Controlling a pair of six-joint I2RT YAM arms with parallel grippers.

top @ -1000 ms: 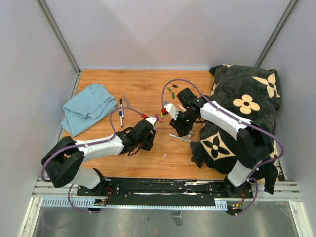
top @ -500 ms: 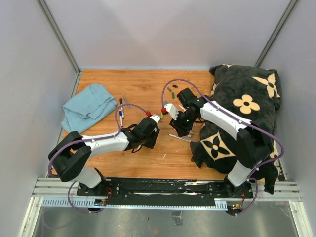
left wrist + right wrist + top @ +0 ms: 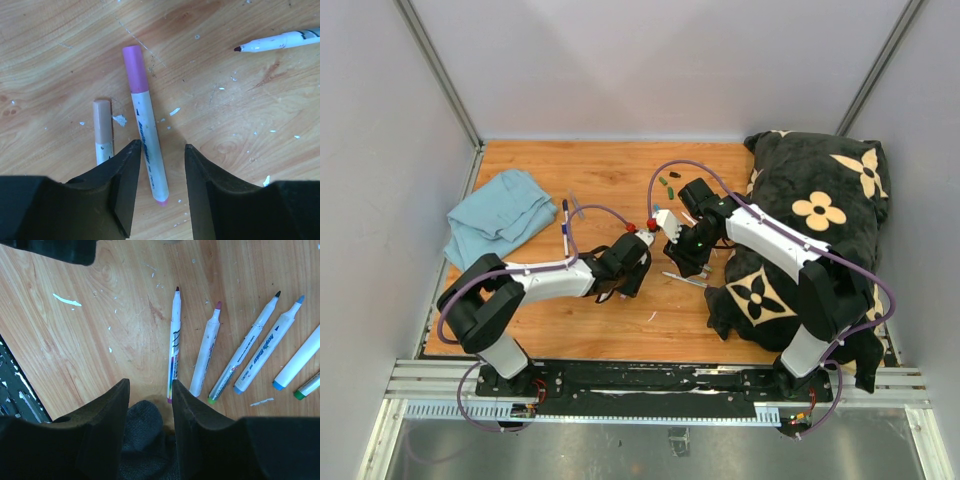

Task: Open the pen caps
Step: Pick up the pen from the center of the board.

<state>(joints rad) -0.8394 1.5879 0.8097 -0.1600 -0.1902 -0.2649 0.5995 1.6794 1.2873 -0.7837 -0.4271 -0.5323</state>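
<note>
I should close my left gripper on the white marker's body now: its fingers reach down past the body's sides in the left wrist view.
In the left wrist view a white marker (image 3: 146, 135) with a pink cap (image 3: 135, 67) lies on the wood. Its bare end reaches between the fingers of my open left gripper (image 3: 161, 150), which do not touch it. A second marker with a tan cap (image 3: 102, 120) lies just left of it. My right gripper (image 3: 149, 387) is open and holds nothing, hovering over black fabric (image 3: 142, 425). Several uncapped markers (image 3: 206, 352) fan out beyond it. In the top view the left gripper (image 3: 642, 238) and right gripper (image 3: 666, 222) are close together. Three loose caps (image 3: 666, 185) lie behind them.
A black flowered blanket (image 3: 810, 230) covers the table's right side. A folded blue cloth (image 3: 500, 215) lies at the left with a pen (image 3: 565, 222) beside it. Another uncapped pen (image 3: 280, 41) lies to the right of the pink marker, and one (image 3: 685, 280) rests near the blanket's edge.
My left arm has reached right and forward toward the right gripper, and its jaws have opened wider. The right arm has not moved.
</note>
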